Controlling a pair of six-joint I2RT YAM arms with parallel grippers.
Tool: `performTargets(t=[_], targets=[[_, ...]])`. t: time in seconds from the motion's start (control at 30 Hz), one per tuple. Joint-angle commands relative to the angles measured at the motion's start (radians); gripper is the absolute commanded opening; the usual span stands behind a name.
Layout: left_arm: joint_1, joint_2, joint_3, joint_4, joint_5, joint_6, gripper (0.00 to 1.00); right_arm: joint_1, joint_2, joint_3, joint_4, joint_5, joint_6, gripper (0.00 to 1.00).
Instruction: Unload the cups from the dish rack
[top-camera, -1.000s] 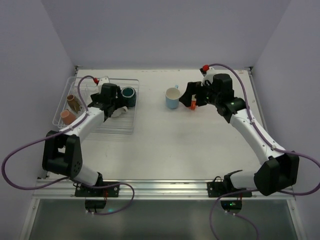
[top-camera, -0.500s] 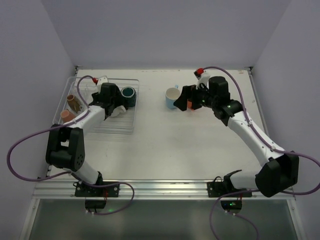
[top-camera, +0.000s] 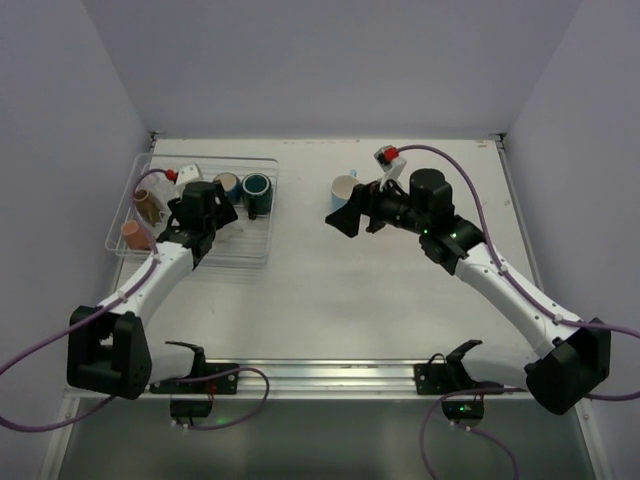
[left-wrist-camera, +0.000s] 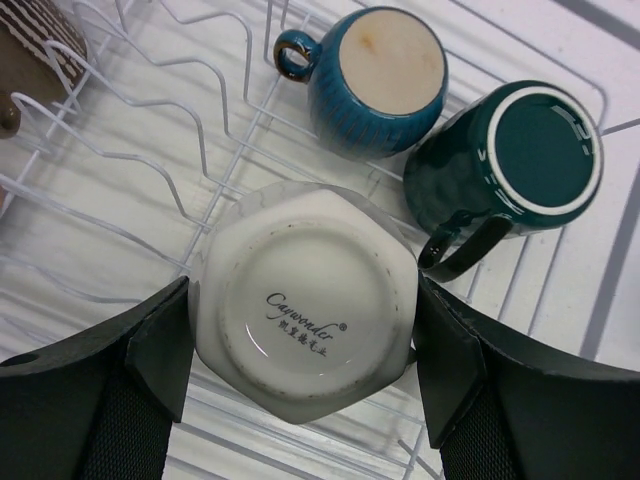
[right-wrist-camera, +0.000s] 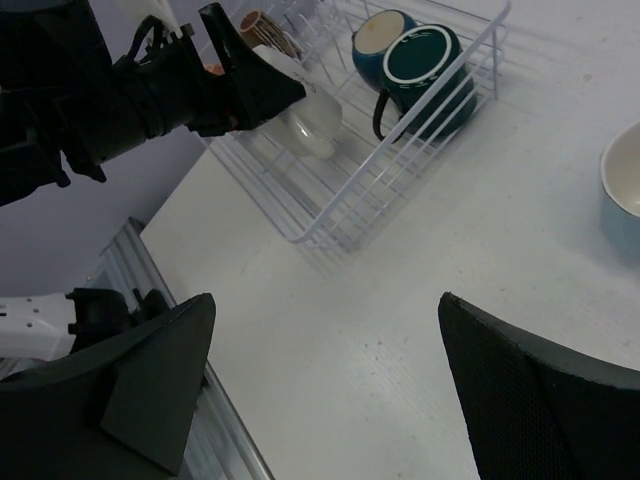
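The cup's base should stay free to set the cup upright, so my right gripper should next grab the upturned white cup's rim (right-wrist-camera: 326, 138), opposite its base.
In the left wrist view an upturned white cup (left-wrist-camera: 310, 300) sits between my left gripper's (left-wrist-camera: 305, 335) two fingers, which press on both its sides: shut on it, just above the dish rack (left-wrist-camera: 150, 190). Behind it in the rack stand an upturned blue cup (left-wrist-camera: 385, 75) with a cream base and an upturned dark teal cup (left-wrist-camera: 520, 155). A brown cup (top-camera: 147, 203) and a pink cup (top-camera: 133, 234) lie at the rack's left end. A light blue cup (top-camera: 343, 195) stands on the table. My right gripper (right-wrist-camera: 325, 390) hangs open over bare table, nothing between its fingers.
The dish rack (top-camera: 270, 232) fills the table's far left corner, close to the left wall. My right arm (top-camera: 470, 255) reaches across the middle toward the rack, partly covering the area beside the light blue cup (right-wrist-camera: 625, 190).
My left gripper has closed on the white cup and pulled back toward the near left of the rack. My right gripper has swung left, close to the light blue cup.
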Motion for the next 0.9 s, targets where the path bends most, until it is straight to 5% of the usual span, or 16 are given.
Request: performTargets(t=[0.0, 0.3, 0.6, 0.87], targets=[[0.006, -0.096, -0.005, 0.104, 0.016, -0.021, 0.05, 0.031, -0.02, -0.029, 0.162, -0.026, 0.101, 0.95], [0.006, -0.316, 0.007, 0.132, 0.359, -0.06, 0.03, 0.081, 0.017, -0.144, 0.497, -0.009, 0.403, 0.91], [0.006, -0.472, -0.012, 0.247, 0.672, -0.164, 0.02, 0.116, 0.122, -0.132, 0.634, 0.026, 0.581, 0.9], [0.006, -0.54, -0.131, 0.538, 0.885, -0.356, 0.02, 0.125, 0.203, -0.148, 0.821, 0.04, 0.759, 0.94]])
